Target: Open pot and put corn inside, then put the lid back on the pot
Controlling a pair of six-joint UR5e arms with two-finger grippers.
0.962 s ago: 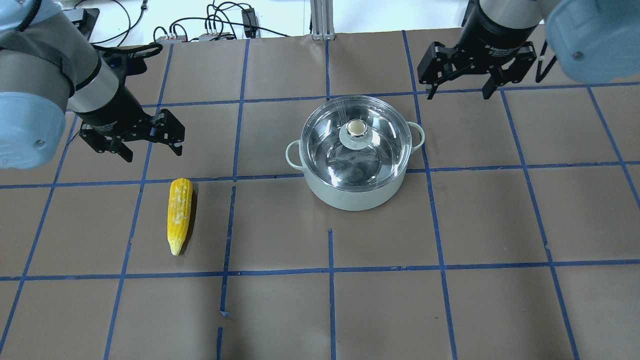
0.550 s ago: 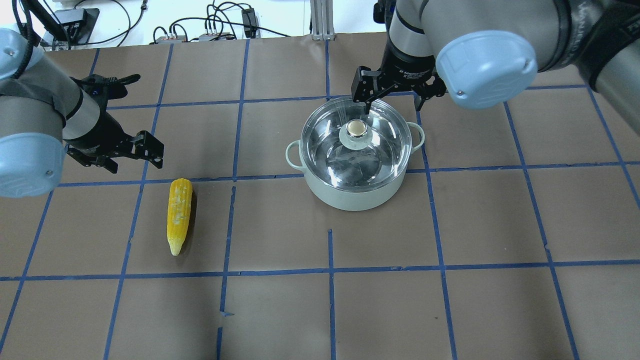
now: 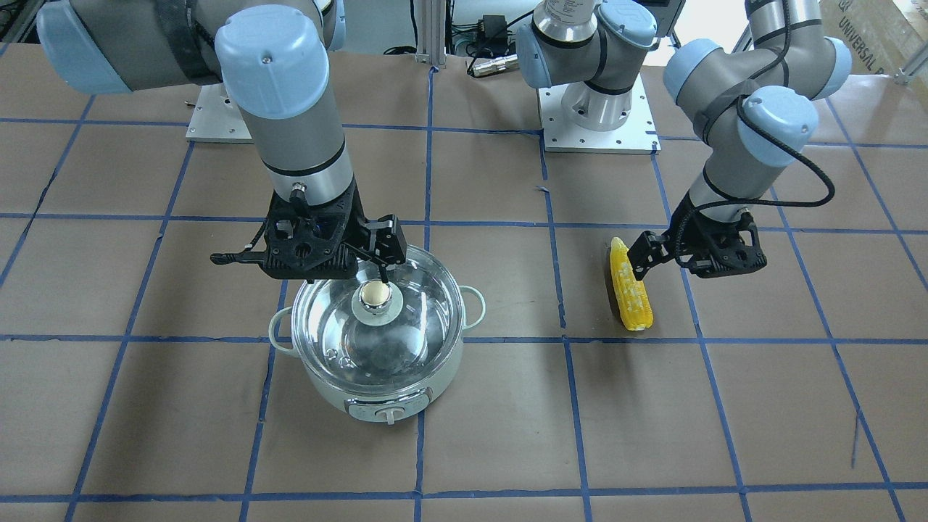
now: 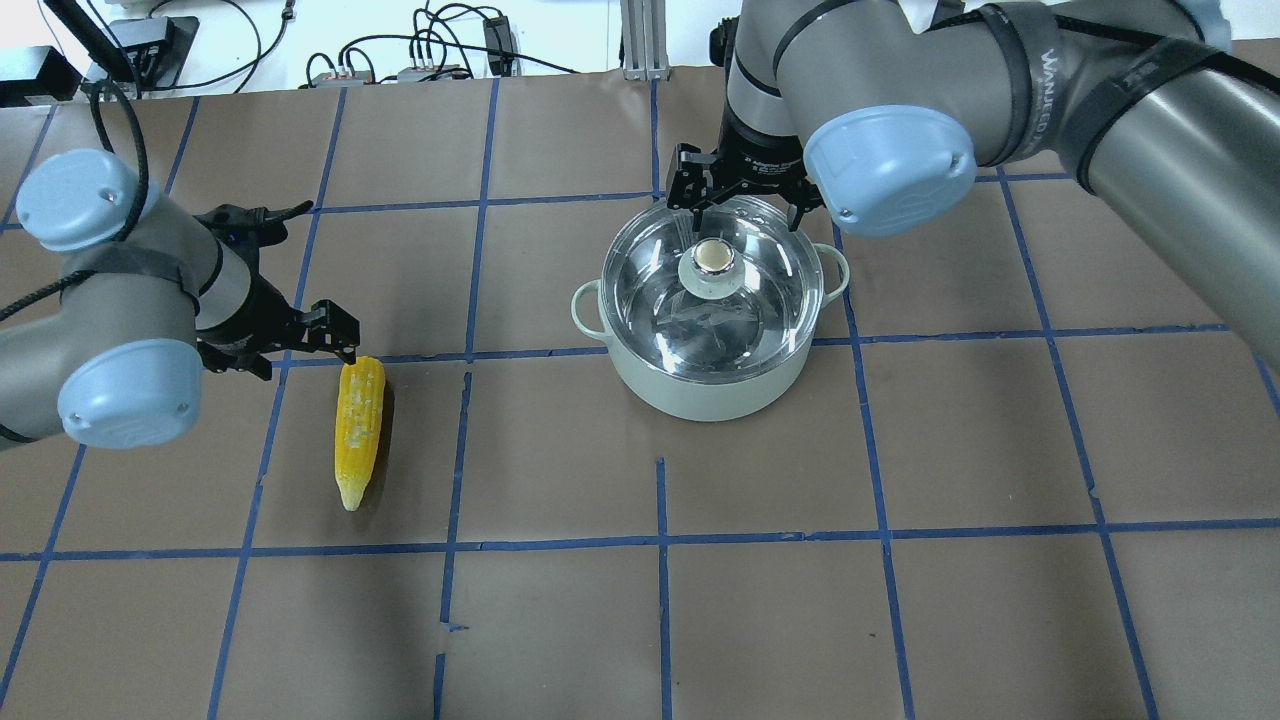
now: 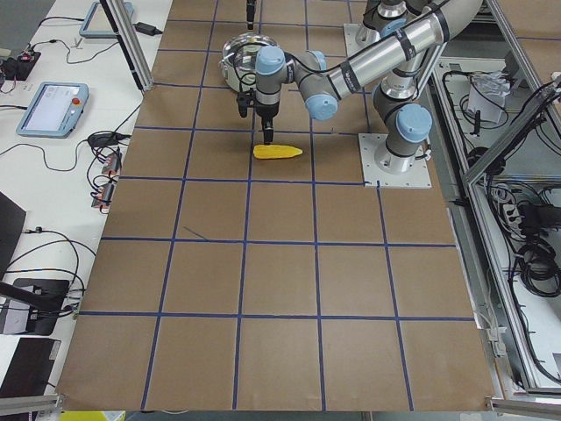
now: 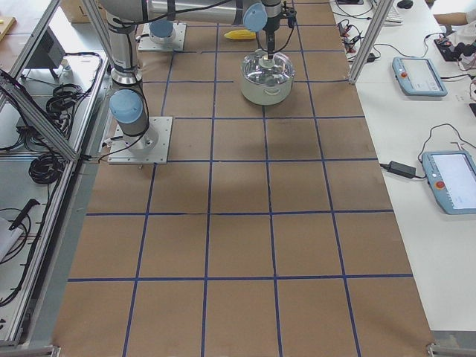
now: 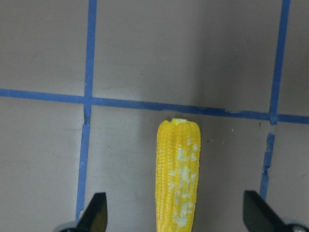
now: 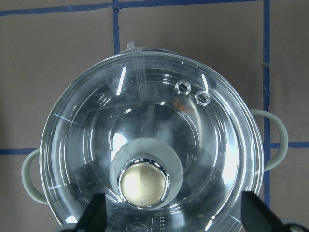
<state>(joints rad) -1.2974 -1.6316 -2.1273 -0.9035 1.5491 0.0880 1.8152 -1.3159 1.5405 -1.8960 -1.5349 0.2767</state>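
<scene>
The corn (image 3: 621, 256) should be held around its middle, so my left gripper will grab it there next. Then the yellow corn can go inside the pot (image 3: 378, 365).
The pale mint pot (image 4: 710, 390) stands mid-table with the clear glass lid (image 4: 765, 300) on it, the beige-topped knob (image 4: 708, 256) at its centre. My right gripper (image 4: 742, 210) is open and hovers over the lid. In the right wrist view the knob (image 8: 144, 181) lies between the fingertips. The yellow corn (image 4: 360, 425) lies on the table to the left, thick end towards the far side. My left gripper (image 4: 305, 352) is open just above that thick end. In the left wrist view the corn (image 7: 177, 179) runs between the two fingertips.
Cables and power boxes (image 4: 430, 60) lie along the far table edge. The arms' base plates (image 3: 598, 109) sit on the robot's side. The brown table is marked with a blue tape grid (image 4: 660, 540). Tablets (image 6: 420, 74) lie on a side bench.
My right arm has swung in from the far right to over the lid. My left gripper has come forward and down to the corn's thick end. Pot, lid and corn have not moved.
</scene>
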